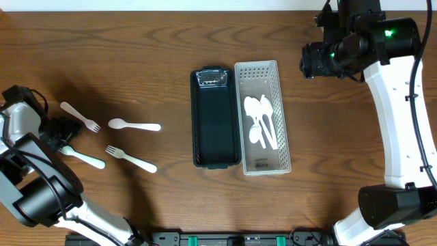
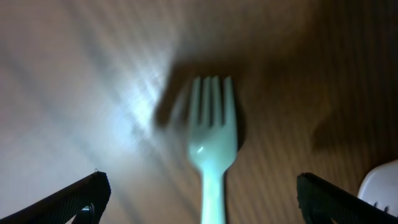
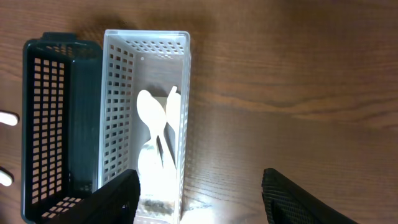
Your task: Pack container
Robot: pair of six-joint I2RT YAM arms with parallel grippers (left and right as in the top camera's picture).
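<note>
I need to lower my left gripper before I close it on the pale fork. My fingers are above the fork's head (image 2: 212, 147), and their shadows are apart from them.
A black basket (image 1: 195, 123) and a white basket (image 1: 257, 66) stand side by side mid-table. Several white spoons (image 1: 261, 119) lie in the white basket. On the left lie a white fork (image 1: 80, 117), a white spoon (image 1: 134, 126), another white fork (image 1: 130, 159) and a pale utensil (image 1: 87, 159). My left gripper (image 1: 61, 133) is low over these; in the left wrist view it (image 2: 199, 186) is open with a pale fork (image 2: 211, 124) between the jaws, untouched. My right gripper (image 1: 311, 61) is open and empty, above the table right of the white basket (image 3: 112, 93).
The right wrist view (image 3: 199, 180) shows the black basket (image 3: 43, 112) and the spoons (image 3: 155, 115). The black basket is empty. Another white utensil's tip (image 2: 380, 186) shows at the left wrist view's lower right.
</note>
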